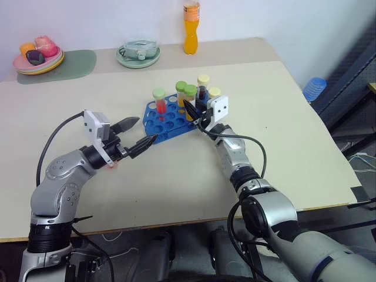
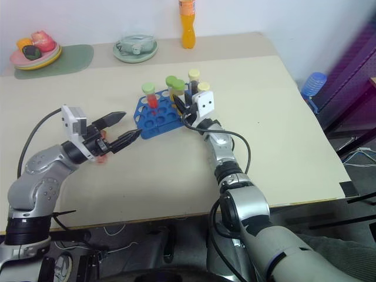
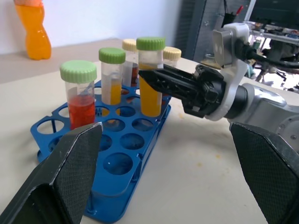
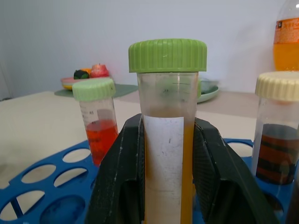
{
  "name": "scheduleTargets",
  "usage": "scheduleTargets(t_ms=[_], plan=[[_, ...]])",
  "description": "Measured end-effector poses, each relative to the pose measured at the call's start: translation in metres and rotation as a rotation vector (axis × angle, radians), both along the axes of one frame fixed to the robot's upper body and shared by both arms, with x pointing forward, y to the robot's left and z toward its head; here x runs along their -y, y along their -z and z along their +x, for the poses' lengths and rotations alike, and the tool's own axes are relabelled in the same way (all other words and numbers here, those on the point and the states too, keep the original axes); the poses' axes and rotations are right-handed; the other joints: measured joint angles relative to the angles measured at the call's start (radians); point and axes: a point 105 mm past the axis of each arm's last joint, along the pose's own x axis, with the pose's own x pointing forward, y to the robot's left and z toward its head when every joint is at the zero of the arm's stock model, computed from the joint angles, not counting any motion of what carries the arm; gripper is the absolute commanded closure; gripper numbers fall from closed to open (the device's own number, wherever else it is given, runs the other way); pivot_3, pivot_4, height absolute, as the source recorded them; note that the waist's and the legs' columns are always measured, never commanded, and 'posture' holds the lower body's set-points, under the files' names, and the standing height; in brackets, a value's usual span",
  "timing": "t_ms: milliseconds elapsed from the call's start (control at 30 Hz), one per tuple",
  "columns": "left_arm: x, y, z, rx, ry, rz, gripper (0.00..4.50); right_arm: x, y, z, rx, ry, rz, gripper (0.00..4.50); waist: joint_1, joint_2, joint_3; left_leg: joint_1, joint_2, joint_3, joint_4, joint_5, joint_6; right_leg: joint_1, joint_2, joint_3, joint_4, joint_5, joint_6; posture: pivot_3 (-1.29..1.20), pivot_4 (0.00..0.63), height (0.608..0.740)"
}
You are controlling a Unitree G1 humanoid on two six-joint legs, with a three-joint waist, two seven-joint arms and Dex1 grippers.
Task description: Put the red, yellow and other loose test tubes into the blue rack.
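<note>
My right gripper holds the yellow tube with its lower end in the blue rack's near hole, so it should release now and the tube would stand there.
The blue rack [image 1: 166, 122] lies mid-table. A red tube with a green cap [image 1: 159, 103], a yellow tube with a green cap [image 1: 181, 93], a dark tube with a cream cap [image 1: 203, 86] and another cream-capped tube [image 1: 214, 94] stand in it. My right gripper [image 4: 168, 127] is shut on a yellow-orange tube with a green cap [image 4: 167, 107]. That tube stands upright over the rack's near right edge, its lower end at the top tier. My left gripper [image 1: 145, 129] is open with nothing in it, level, just left of the rack.
At the table's far edge stand a tall orange drink bottle [image 1: 191, 26], a green plate with a cup [image 1: 138, 56] and a plate of toy fruit [image 1: 38, 56] on a green mat. A blue-capped container [image 1: 314, 89] sits beyond the right edge.
</note>
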Motion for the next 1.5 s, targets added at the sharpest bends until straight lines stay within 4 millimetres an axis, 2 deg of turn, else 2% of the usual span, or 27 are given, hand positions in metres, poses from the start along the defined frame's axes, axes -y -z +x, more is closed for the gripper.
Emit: scheduleTargets(t_ms=[67,300,500,733,900,1000,1067,1200,1367,1500], plan=[[0.0,0.0,0.0,-0.001,0.002,-0.004,0.0,0.0,0.0,-0.001,0.002,-0.005,0.0,3.7,0.0,0.0,0.0,0.0,0.0,0.0,0.0,0.0,0.0,0.0,0.0,0.0,0.0,0.0,0.0,0.0,0.15,0.74],[-0.001,0.004,-0.002,-0.016,0.0,-0.008,0.0,0.004,0.001,-0.005,0.046,0.001,-0.009,0.37,-0.001,0.0,0.0,0.0,0.0,0.0,0.0,0.0,0.0,0.0,0.0,0.0,0.0,0.0,0.0,0.0,0.15,0.74],[-0.005,0.003,-0.002,-0.008,-0.014,-0.021,0.0,0.009,0.0,-0.007,0.095,0.017,-0.067,0.37,-0.001,0.0,0.0,0.0,0.0,0.0,0.0,0.0,0.0,0.0,0.0,0.0,0.0,0.0,0.0,0.0,0.15,0.74],[-0.028,0.001,0.004,-0.009,-0.191,-0.129,0.0,0.021,0.003,-0.026,0.171,-0.11,-0.2,0.37,0.003,0.0,0.0,0.0,0.0,0.0,0.0,0.0,0.0,0.0,0.0,0.0,0.0,0.0,0.0,0.0,0.15,0.74],[-0.053,0.004,0.01,-0.013,-0.441,-0.109,0.0,0.057,0.011,-0.048,0.113,-0.191,-0.295,0.37,0.015,0.0,0.0,0.0,0.0,0.0,0.001,0.0,0.001,0.0,0.0,0.0,0.0,0.0,0.0,0.0,0.15,0.74],[-0.065,0.005,0.012,-0.053,-0.59,-0.097,0.0,0.08,0.006,-0.066,0.059,-0.258,-0.365,0.37,0.026,0.0,0.0,0.0,0.0,0.0,0.001,-0.003,0.005,0.0,0.0,0.0,0.0,0.0,0.0,0.0,0.15,0.74],[-0.073,0.006,0.014,-0.1,-0.666,-0.099,0.0,0.087,-0.007,-0.075,0.054,-0.301,-0.392,0.37,0.025,0.0,0.0,0.0,0.0,0.0,0.001,-0.004,0.006,0.0,0.0,0.0,0.0,0.0,0.0,0.0,0.15,0.74],[-0.086,0.014,0.027,-0.357,-0.84,-0.06,0.0,0.082,-0.035,-0.092,0.066,-0.407,-0.419,0.37,0.03,-0.001,0.0,-0.001,0.0,0.0,0.003,-0.004,0.007,0.001,0.0,0.0,0.001,0.0,0.0,0.0,0.15,0.74],[-0.09,0.003,0.039,-0.605,-0.918,-0.041,0.0,0.071,-0.054,-0.1,0.096,-0.457,-0.445,0.37,0.032,-0.002,0.0,-0.001,0.0,0.0,0.005,-0.004,0.006,0.002,0.0,-0.001,0.001,0.0,0.0,0.0,0.15,0.74],[-0.091,0.001,0.045,-0.746,-0.939,-0.035,0.0,0.066,-0.058,-0.102,0.093,-0.466,-0.447,0.37,0.028,-0.003,0.0,-0.001,0.0,0.0,0.005,-0.002,0.003,0.002,0.0,-0.002,0.001,0.0,0.0,0.0,0.15,0.74]])
